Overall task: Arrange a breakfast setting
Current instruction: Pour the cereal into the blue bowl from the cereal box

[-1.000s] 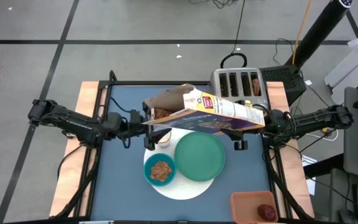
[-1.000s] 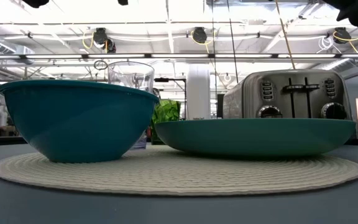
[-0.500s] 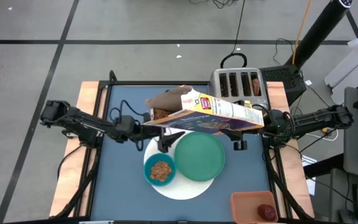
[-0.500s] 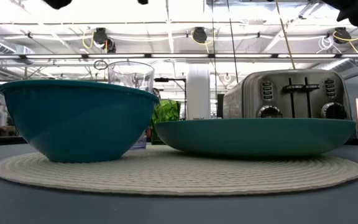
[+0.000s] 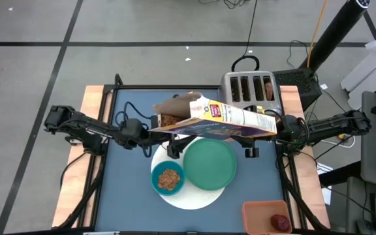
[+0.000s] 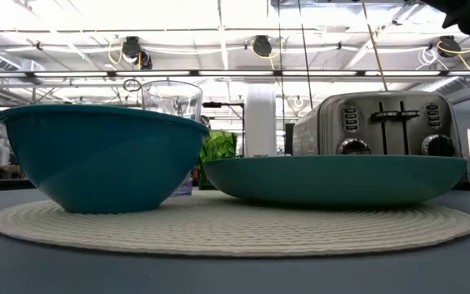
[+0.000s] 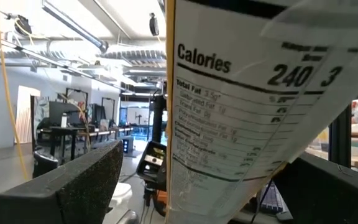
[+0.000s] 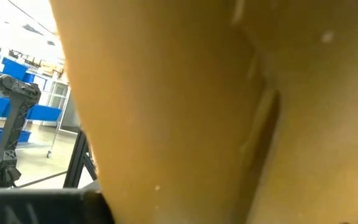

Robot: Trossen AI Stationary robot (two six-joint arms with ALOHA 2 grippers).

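The body of the box, below the open flaps, is the part my left gripper should grip next, to set the cereal box (image 5: 217,119) aside from the breakfast setting (image 5: 194,170).
The purple cereal box (image 5: 217,119) hangs lengthwise over the table, its open brown flaps (image 5: 175,108) toward the left. My right gripper (image 5: 267,130) is shut on its right end. My left gripper (image 7: 204,196) is open, one finger on each side of the box's open end with a gap on both sides. On the white round mat (image 5: 191,196) rest the teal bowl (image 5: 168,179) holding cereal and the green plate (image 5: 209,163). The clear glass (image 6: 172,102) stands behind the bowl. My right gripper holds the cereal box by its closed bottom end (image 5: 266,123), coming level from the table's right side along the box's length. The box itself partly hides the fingers. The box is lifted clear above the plate and mat, open end pointing left.
The silver toaster (image 5: 252,88) stands at the far right, just behind the box. An orange-pink tray (image 5: 263,214) with a dark-red fruit (image 5: 279,222) sits at the near right corner. Bare blue table shows at the left and near left.
My left gripper has moved toward the table's right edge, up to the box's open end, so its fingers now stand on either side of the box and cover the glass from above. The box and my right gripper have kept still.
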